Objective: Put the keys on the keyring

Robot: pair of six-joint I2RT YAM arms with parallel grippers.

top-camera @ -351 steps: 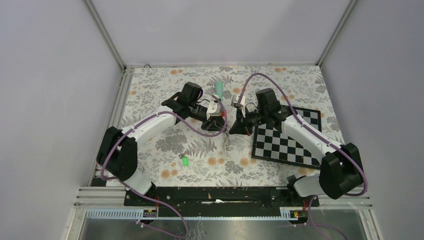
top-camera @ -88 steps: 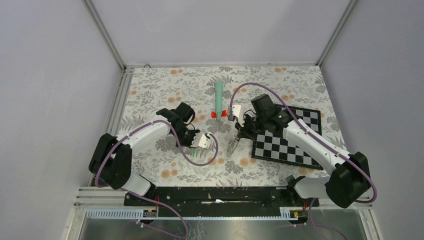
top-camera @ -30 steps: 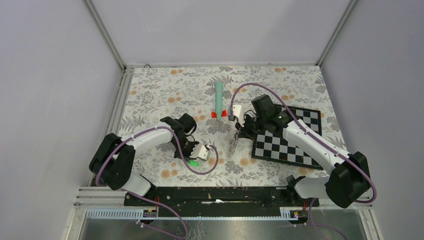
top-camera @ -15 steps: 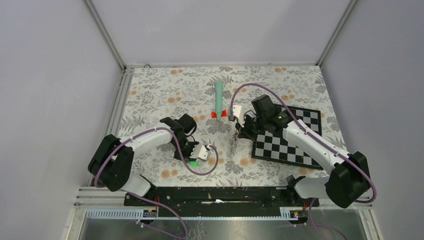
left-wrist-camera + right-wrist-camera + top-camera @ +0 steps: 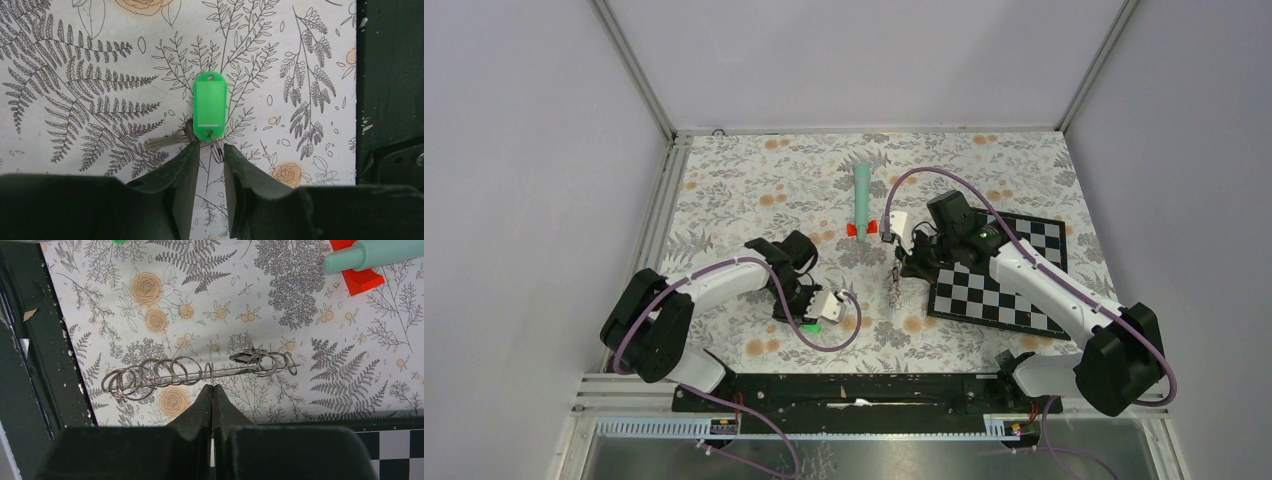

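My left gripper is open, and in the left wrist view its fingers reach past the upper part of the small ring (image 5: 217, 152). It should close now, because it would hold the ring.
A silver key (image 5: 167, 141) with a bright green plastic tag (image 5: 210, 111) lies flat on the floral cloth, also seen in the top view (image 5: 810, 325). My left gripper (image 5: 210, 149) is low over it, jaws a little apart, straddling its small split ring (image 5: 217, 151). My right gripper (image 5: 212, 387) is shut on the keyring (image 5: 200, 371), here a long thin metal wire loop carrying several small rings, held just above the cloth (image 5: 892, 285). I cannot make out the darker plain key.
A teal cone-shaped stick (image 5: 862, 188) on a red base (image 5: 855, 230) lies at the back centre. A black-and-white chessboard (image 5: 1009, 290) lies under the right arm. A dark rail (image 5: 390, 75) runs along the table's near edge.
Since 11.7 s ago my left arm has come from the back centre down onto the green-tagged key. In the last second the keyring in my right gripper swung slightly; the left gripper barely moved.
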